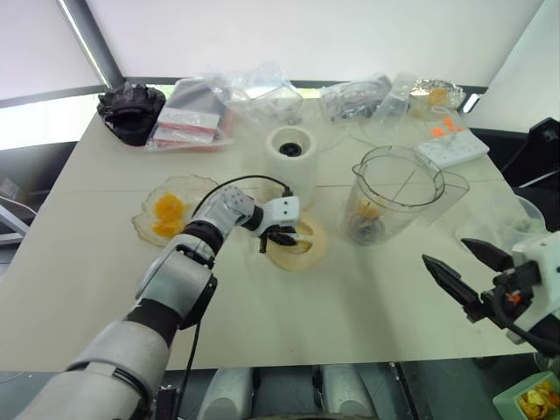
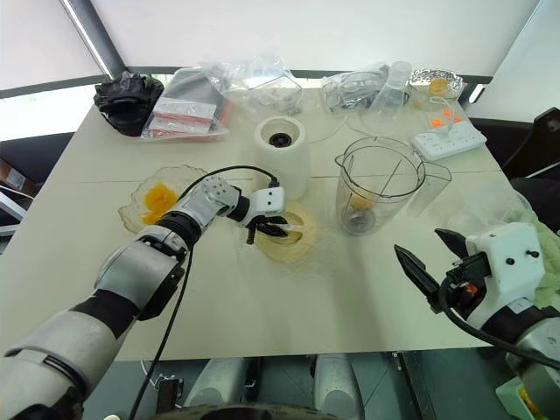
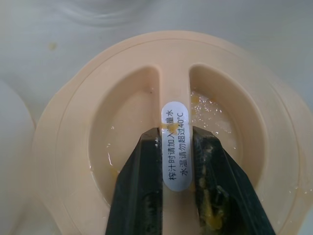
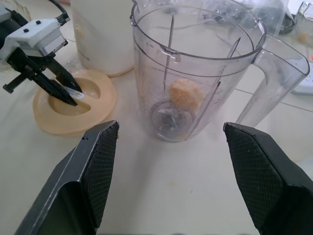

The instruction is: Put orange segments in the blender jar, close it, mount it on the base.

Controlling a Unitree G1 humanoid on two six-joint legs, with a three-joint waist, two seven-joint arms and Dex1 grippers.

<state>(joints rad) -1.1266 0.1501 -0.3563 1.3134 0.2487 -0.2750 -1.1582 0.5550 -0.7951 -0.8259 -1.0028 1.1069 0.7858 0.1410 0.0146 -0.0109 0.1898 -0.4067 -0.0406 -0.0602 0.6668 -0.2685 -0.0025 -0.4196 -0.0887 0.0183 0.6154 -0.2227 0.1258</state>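
The jar's round body is wider than my fingers can open, so my right gripper will next grab the jar by its narrow, flat-sided handle [image 1: 452,191] [image 4: 275,81].
The clear blender jar [image 1: 394,197] stands upright on the table, open at the top, with one orange segment [image 4: 185,94] near its blade. More orange segments [image 1: 168,214] lie in a shallow glass dish [image 1: 188,186] at the left. The white base [image 1: 293,157] stands behind a cream round lid [image 1: 302,249] that lies flat on the table. My left gripper [image 3: 177,147] is shut on the lid's centre ridge, one finger in each hollow. My right gripper [image 1: 444,251] hovers open over the table's front right, pointing at the jar with nothing between its fingers.
Along the far edge lie plastic bags [image 1: 254,92], a black crumpled thing [image 1: 131,112], a foil dish [image 1: 435,92] and a white power strip [image 1: 452,147]. A green tub of fruit pieces [image 1: 534,398] sits off the table's front right corner.
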